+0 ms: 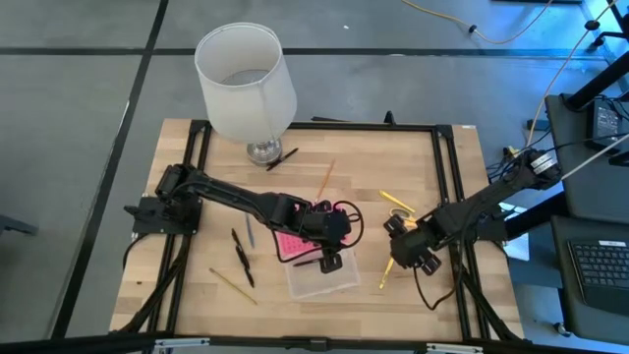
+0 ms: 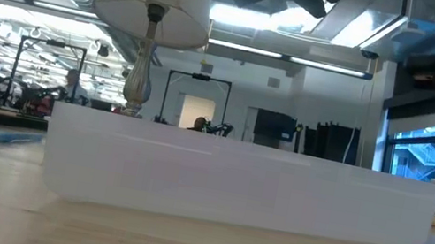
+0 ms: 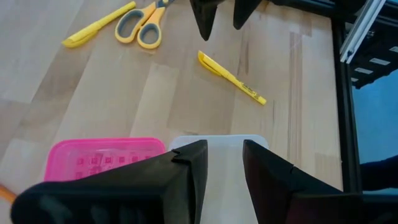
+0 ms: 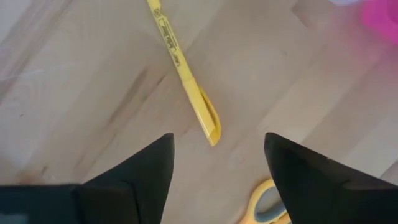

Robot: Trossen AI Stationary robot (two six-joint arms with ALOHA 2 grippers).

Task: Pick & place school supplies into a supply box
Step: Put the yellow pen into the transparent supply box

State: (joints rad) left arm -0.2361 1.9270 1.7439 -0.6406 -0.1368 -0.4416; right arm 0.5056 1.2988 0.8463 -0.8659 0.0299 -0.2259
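Observation:
My right gripper will next grab the yellow pen by its cap end [image 4: 205, 118] to put the pen into the supply box.
The supply box lies open mid-table, its pink lid [image 1: 291, 242] flat beside its clear base [image 1: 319, 278]. My left gripper [image 3: 224, 149] hovers over the base [image 3: 224, 186], its fingers a little apart with nothing between them. A yellow pen [image 4: 183, 68] lies flat on the wood to the right of the box. My right gripper [image 4: 217, 140] points down above the pen's far end [image 1: 385, 270], open and clear of it. Yellow-handled scissors [image 1: 397, 203] lie farther back, with another yellow pen [image 3: 99, 25] beside them.
A white-shaded lamp [image 1: 246, 84] stands at the far edge. Left of the box lie black pens [image 1: 241, 258], a grey-blue pen [image 1: 250, 232] and a tan pencil [image 1: 232, 285]. An orange pencil [image 1: 324, 177] lies behind the box. A black frame [image 1: 447, 177] borders the table.

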